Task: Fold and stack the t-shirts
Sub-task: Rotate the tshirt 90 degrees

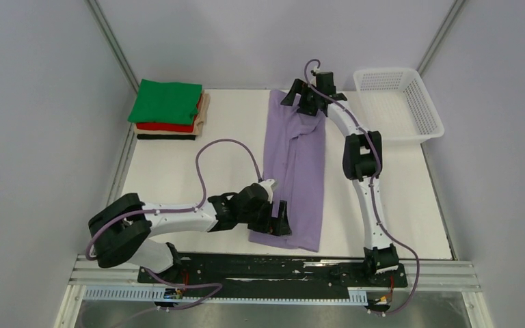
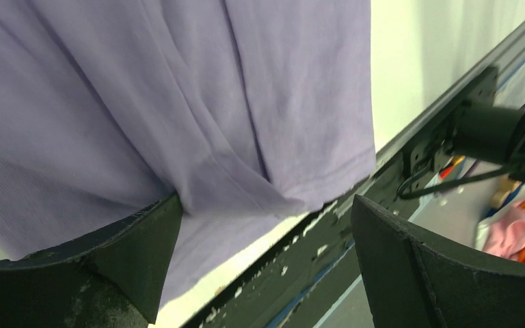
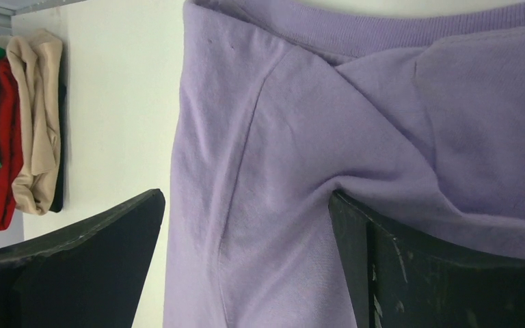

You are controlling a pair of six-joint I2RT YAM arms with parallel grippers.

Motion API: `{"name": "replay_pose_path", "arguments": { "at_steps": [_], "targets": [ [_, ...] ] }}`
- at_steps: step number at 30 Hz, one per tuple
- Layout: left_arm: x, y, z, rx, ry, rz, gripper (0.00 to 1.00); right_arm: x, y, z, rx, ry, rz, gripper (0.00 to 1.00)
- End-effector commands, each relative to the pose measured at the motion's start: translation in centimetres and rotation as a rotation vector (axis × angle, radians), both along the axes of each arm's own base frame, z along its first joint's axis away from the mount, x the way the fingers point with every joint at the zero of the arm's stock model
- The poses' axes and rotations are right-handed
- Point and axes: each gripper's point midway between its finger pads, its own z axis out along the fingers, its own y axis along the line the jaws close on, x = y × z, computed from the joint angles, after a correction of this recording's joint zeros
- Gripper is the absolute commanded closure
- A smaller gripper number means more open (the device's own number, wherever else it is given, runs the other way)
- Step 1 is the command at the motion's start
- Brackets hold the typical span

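Note:
The t-shirt's near hem needs to be folded toward the collar, so my left gripper should next grab the hem by one corner and leave the other corner for my right gripper.
A lavender-purple t-shirt (image 1: 295, 171) lies folded lengthwise into a long strip down the middle of the table. My left gripper (image 1: 278, 220) is at its near hem, jaws wide open. In the left wrist view (image 2: 265, 205) a fold of the shirt (image 2: 178, 102) rests against the left finger (image 2: 130, 253). My right gripper (image 1: 302, 101) is at the collar end, jaws wide open. In the right wrist view (image 3: 246, 198) the shirt (image 3: 280, 137) lies beneath the right finger (image 3: 417, 273). A stack of folded t-shirts, green (image 1: 166, 101) on top, then red and tan, sits at the back left and shows in the right wrist view (image 3: 14, 130).
A white mesh basket (image 1: 427, 113) stands at the back right. A dark layer (image 1: 165, 137) lies under the stack. The black base rail (image 1: 273, 270) runs along the table's near edge, close to the shirt's hem. Grey walls enclose three sides.

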Motion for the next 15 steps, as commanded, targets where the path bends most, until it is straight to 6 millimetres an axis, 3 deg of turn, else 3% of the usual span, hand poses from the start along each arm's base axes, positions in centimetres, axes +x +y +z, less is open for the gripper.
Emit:
{"name": "replay_pose_path", "arguments": {
  "at_steps": [1,5,8,11,15],
  "targets": [
    [0.8,1.2,3.7,0.023,-0.145,-0.019,0.0,0.3,-1.6,7.1,-0.088,-0.167,0.0,0.0],
    [1.0,3.8,4.9,0.086,-0.184,0.031,0.0,-2.4,-3.9,13.0,-0.173,-0.234,-0.05,0.0],
    [0.8,5.9,4.4,0.159,-0.183,0.063,0.0,-5.9,-6.9,15.6,-0.248,-0.226,-0.165,0.0],
    [-0.1,7.6,3.1,0.21,-0.151,0.063,0.0,-11.3,-8.9,14.7,-0.266,-0.136,-0.251,0.0],
    [-0.8,7.7,2.4,0.217,-0.127,0.036,0.07,-20.3,-8.9,11.4,-0.226,0.011,-0.268,0.0]
  ]
}}
